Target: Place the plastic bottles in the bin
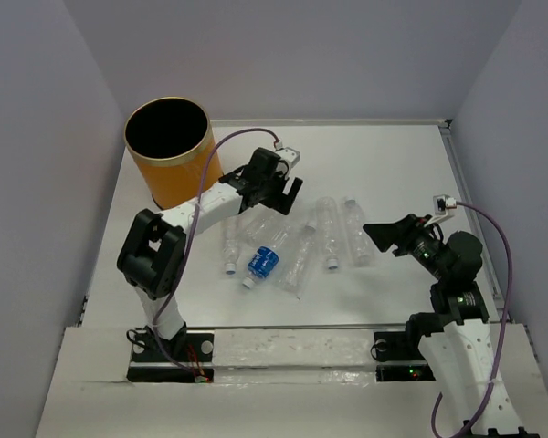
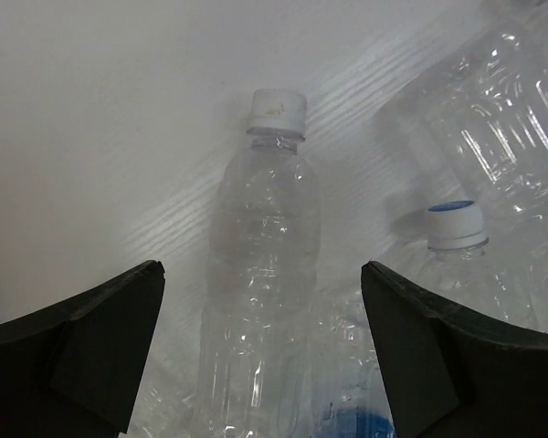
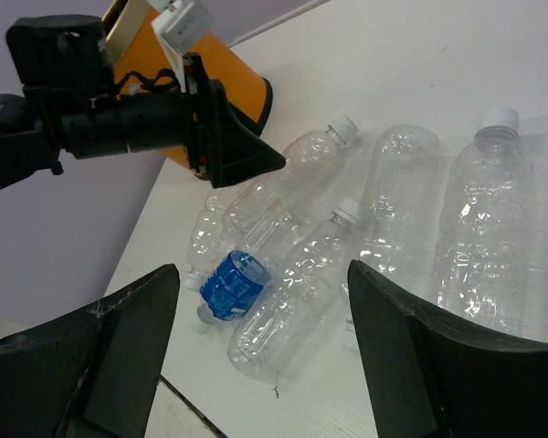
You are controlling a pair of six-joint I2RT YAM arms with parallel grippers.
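I need to lower my left gripper before it closes on the clear bottle, because the bottle is well below the fingers in the left wrist view.
Several clear plastic bottles lie in a loose cluster on the white table (image 1: 393, 155), among them one with a blue label (image 1: 263, 263) (image 3: 233, 283). The orange-yellow bin (image 1: 169, 151) (image 3: 242, 87) stands upright at the far left, its black inside showing. My left gripper (image 1: 288, 201) (image 2: 260, 269) hangs open over the cluster's far side, its fingers either side of a white-capped bottle (image 2: 265, 237) below, not touching it. My right gripper (image 1: 381, 237) (image 3: 263, 269) is open and holds nothing, raised to the right of the bottles and facing them.
Grey walls close in the table at the back and both sides. The left arm (image 1: 210, 205) stretches from its base past the bin's near side. A raised ledge (image 1: 283, 342) runs along the table's near edge between the arm bases.
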